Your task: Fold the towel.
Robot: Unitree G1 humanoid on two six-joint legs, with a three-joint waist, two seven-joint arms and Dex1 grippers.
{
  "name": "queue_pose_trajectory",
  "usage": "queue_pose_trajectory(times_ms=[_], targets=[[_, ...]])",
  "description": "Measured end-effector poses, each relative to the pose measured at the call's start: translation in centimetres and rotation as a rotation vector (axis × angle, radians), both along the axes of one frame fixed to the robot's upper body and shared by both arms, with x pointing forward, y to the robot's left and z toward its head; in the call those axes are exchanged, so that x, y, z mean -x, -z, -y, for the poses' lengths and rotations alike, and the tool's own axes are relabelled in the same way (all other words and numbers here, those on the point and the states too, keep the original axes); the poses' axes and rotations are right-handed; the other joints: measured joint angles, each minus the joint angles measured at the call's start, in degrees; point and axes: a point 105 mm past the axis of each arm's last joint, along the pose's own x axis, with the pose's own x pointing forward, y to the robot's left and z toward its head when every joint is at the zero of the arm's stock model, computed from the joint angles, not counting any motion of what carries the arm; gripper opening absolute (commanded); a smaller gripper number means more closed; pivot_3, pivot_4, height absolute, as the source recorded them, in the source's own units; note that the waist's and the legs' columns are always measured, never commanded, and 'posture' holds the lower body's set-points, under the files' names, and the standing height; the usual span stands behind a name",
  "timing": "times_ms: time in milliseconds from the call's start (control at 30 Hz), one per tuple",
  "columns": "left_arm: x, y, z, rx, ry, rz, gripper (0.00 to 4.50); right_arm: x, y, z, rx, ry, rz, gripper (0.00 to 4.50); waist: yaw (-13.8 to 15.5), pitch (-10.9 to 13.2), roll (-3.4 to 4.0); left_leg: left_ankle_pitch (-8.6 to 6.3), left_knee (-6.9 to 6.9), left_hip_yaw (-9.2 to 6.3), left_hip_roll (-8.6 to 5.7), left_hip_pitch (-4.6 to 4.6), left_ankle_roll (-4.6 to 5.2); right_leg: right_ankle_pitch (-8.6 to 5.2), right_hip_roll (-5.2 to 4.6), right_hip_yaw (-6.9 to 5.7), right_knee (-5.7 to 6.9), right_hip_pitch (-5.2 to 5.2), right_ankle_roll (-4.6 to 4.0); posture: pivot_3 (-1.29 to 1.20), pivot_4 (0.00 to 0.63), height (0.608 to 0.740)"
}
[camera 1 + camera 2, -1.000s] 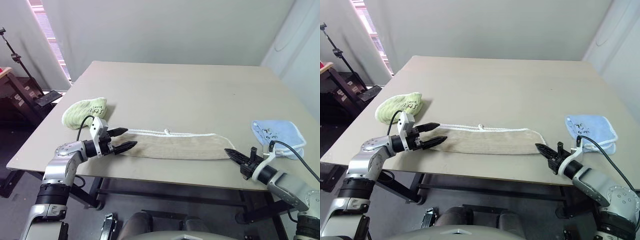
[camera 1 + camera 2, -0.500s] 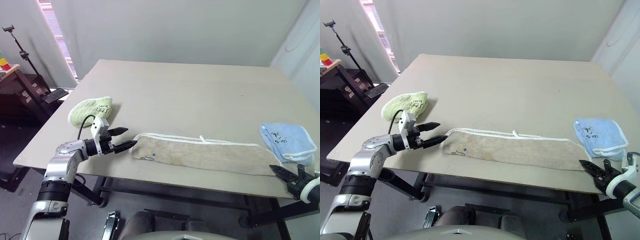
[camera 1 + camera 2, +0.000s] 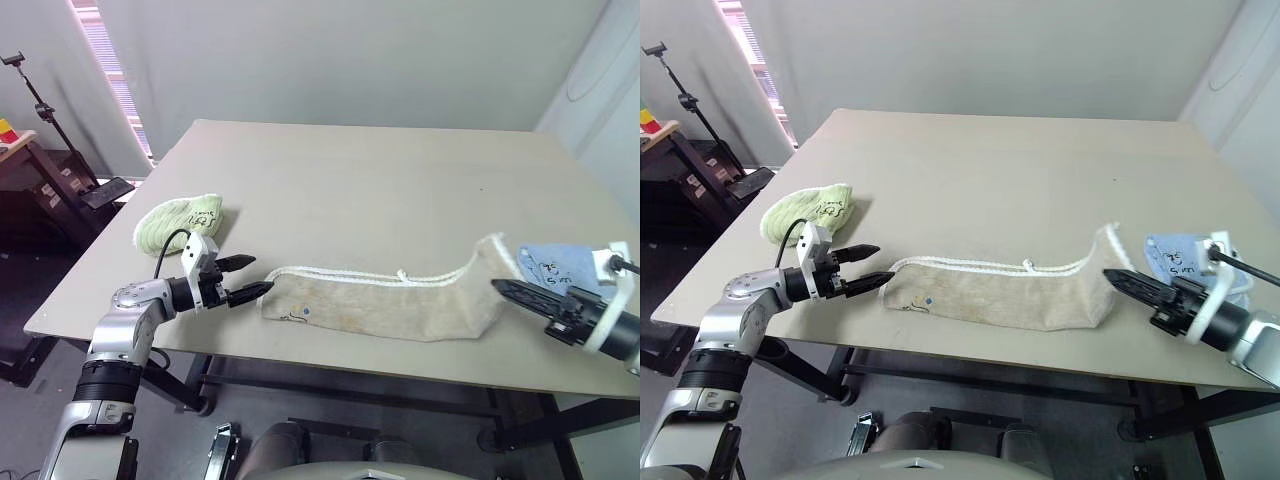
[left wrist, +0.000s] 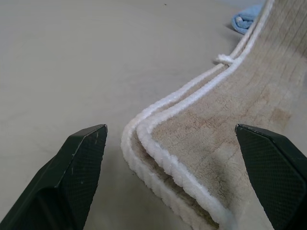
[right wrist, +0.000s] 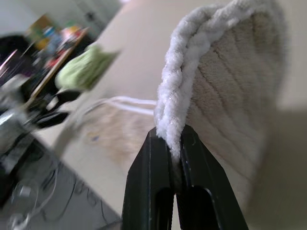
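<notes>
The cloth (image 3: 335,308) beside the hem lies flat, so my left gripper will next grab the doubled corded hem at the towel's loose end (image 3: 266,294) to fold the towel.
The beige towel (image 3: 380,305), with white corded edging and a small loop (image 3: 404,275), lies as a long folded strip near the table's front edge. Its right end (image 3: 487,262) is lifted and stands up off the table. My right gripper (image 3: 503,288) is shut on that end; in the right wrist view the doubled white edge (image 5: 172,108) is pinched between the fingers (image 5: 144,191). My left gripper (image 3: 252,278) stands open at the towel's left end. In the left wrist view the towel's corner (image 4: 192,143) lies between the spread fingers (image 4: 81,163), untouched.
A light green cloth (image 3: 178,220) lies at the table's left edge, behind my left gripper. A light blue cloth (image 3: 560,268) lies at the right edge, just behind my right gripper. The tan table (image 3: 370,180) stretches away behind the towel. A tripod (image 3: 40,90) stands off to the left.
My right gripper has risen and come inward with the towel's right end, which now stands up instead of lying stretched flat. The wrist has rolled. The left gripper has stayed in place, open.
</notes>
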Motion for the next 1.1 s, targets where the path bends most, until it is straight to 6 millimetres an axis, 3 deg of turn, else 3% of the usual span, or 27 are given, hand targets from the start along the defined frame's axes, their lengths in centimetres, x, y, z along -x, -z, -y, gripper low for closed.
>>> queue_pose_trajectory(times_ms=[133, 267, 500, 733, 833, 1067, 1100], targets=[[0.0, 0.0, 0.1, 0.001, -0.001, 0.003, 4.5, -0.6, 1.5, -3.8, 0.004, -0.139, -0.033, 0.02, 0.2, 0.01, -0.04, -0.02, -0.03, 0.08, -0.02, -0.05, 0.06, 0.01, -0.06, 0.0, -0.01, -0.13, 0.01, 0.0, 0.0, 0.74], [0.0, 0.0, 0.2, 0.002, -0.003, 0.006, 4.5, -1.2, 3.0, -5.8, 0.038, -0.206, -0.064, 0.02, 0.3, 0.02, -0.06, 0.0, -0.04, 0.14, -0.04, -0.11, 0.18, 0.02, -0.1, 0.0, -0.03, -0.19, 0.03, 0.0, 0.0, 0.74], [0.3, 0.5, 0.0, -0.002, -0.013, -0.002, 4.5, -1.5, 6.8, -7.4, 0.179, -0.273, -0.118, 0.02, 0.14, 0.01, -0.07, -0.06, -0.02, 0.19, -0.04, -0.06, 0.09, 0.07, -0.1, 0.03, 0.02, -0.19, 0.11, 0.0, 0.0, 0.74], [0.8, 0.6, 0.0, -0.015, -0.013, 0.008, 4.5, -2.4, 8.0, -7.8, 0.249, -0.281, -0.111, 0.02, 0.31, 0.0, -0.09, -0.06, 0.0, 0.19, -0.05, -0.05, 0.09, 0.08, -0.09, 0.03, 0.04, -0.19, 0.14, 0.0, 0.0, 0.74], [1.0, 0.9, -0.1, -0.02, -0.016, 0.002, 4.5, -2.1, 8.1, -8.1, 0.241, -0.315, -0.112, 0.79, 0.28, 0.0, -0.09, -0.06, -0.01, 0.19, -0.05, -0.05, 0.09, 0.09, -0.09, 0.03, 0.05, -0.2, 0.15, 0.0, 0.0, 0.74], [0.9, 0.8, -0.2, -0.019, -0.024, 0.003, 4.5, -1.9, 7.8, -8.5, 0.215, -0.341, -0.1, 3.23, 0.25, 0.0, -0.1, -0.06, 0.01, 0.19, -0.05, -0.03, 0.09, 0.12, -0.08, 0.04, 0.07, -0.19, 0.21, 0.0, 0.0, 0.74], [0.9, 0.7, -0.2, -0.015, -0.026, 0.003, 4.5, -1.7, 7.5, -8.5, 0.195, -0.345, -0.089, 3.23, 0.29, 0.0, -0.1, -0.06, 0.01, 0.2, -0.05, -0.04, 0.09, 0.13, -0.08, 0.04, 0.06, -0.19, 0.21, 0.0, 0.0, 0.74]])
